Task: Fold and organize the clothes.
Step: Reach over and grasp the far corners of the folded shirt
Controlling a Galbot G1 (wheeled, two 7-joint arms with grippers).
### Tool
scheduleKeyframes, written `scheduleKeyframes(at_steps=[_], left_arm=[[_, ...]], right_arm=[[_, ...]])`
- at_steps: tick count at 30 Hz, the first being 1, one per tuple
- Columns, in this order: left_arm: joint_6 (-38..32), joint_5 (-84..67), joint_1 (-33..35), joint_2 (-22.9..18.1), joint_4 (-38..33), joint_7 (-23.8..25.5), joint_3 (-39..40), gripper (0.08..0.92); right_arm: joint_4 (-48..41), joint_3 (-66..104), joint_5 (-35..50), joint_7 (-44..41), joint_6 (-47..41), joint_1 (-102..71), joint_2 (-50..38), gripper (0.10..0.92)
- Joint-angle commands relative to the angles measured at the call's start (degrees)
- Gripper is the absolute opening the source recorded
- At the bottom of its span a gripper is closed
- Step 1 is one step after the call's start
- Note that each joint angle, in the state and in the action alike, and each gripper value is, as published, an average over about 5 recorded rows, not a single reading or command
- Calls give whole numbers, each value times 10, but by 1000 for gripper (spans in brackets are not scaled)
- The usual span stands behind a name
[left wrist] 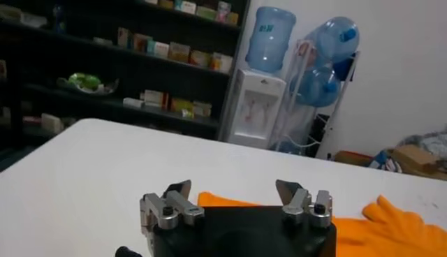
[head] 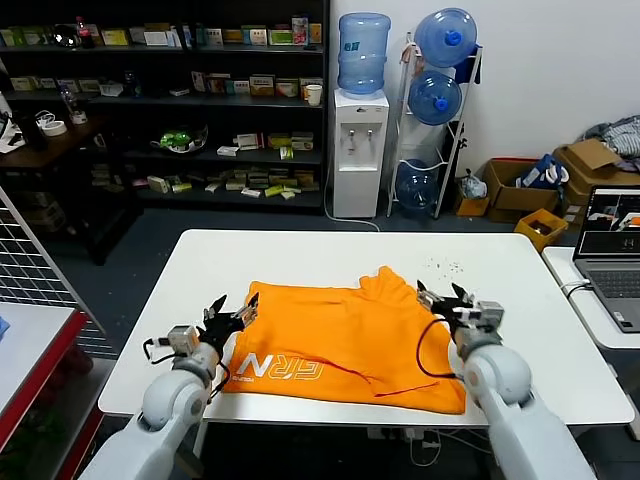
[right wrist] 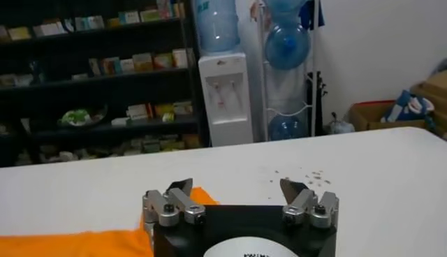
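My right gripper takes hold of the orange T-shirt by the corner of its edge (head: 408,292) opposite the lettering next, to fold the shirt over its white lettering (head: 275,368).
The orange T-shirt (head: 345,335) lies folded on the white table (head: 300,255), with white lettering (head: 275,368) along its near left part. My left gripper (head: 232,310) is at the shirt's left edge, open, nothing between its fingers. My right gripper (head: 445,297) is at the shirt's right edge, also open and empty. In the left wrist view the open left gripper (left wrist: 234,190) points over the table with the orange T-shirt (left wrist: 391,223) just beyond it. In the right wrist view the open right gripper (right wrist: 236,187) has a strip of the orange T-shirt (right wrist: 70,243) beside it.
A black cable (head: 422,352) from the right arm loops over the shirt's right side. A laptop (head: 615,250) sits on a side table at the right. A red-edged table (head: 40,350) stands at the left. Dark specks (head: 445,266) dot the table's far right.
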Motion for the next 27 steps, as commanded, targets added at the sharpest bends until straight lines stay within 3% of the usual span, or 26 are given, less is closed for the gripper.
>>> scheduleKeyframes(at_steps=[1, 18, 24, 27], left_arm=[[9, -9, -204, -33, 256, 38, 87, 822], [20, 6, -220, -52, 310, 55, 109, 823], [24, 9, -219, -53, 312, 54, 110, 815], [25, 9, -217, -53, 311, 55, 111, 765]], right_arm=[[-257, -71, -21, -32, -9, 187, 65, 823], [-286, -70, -42, -52, -20, 171, 86, 811], [-291, -71, -44, -56, -22, 171, 91, 672], [-291, -72, -44, -55, -23, 169, 91, 585]])
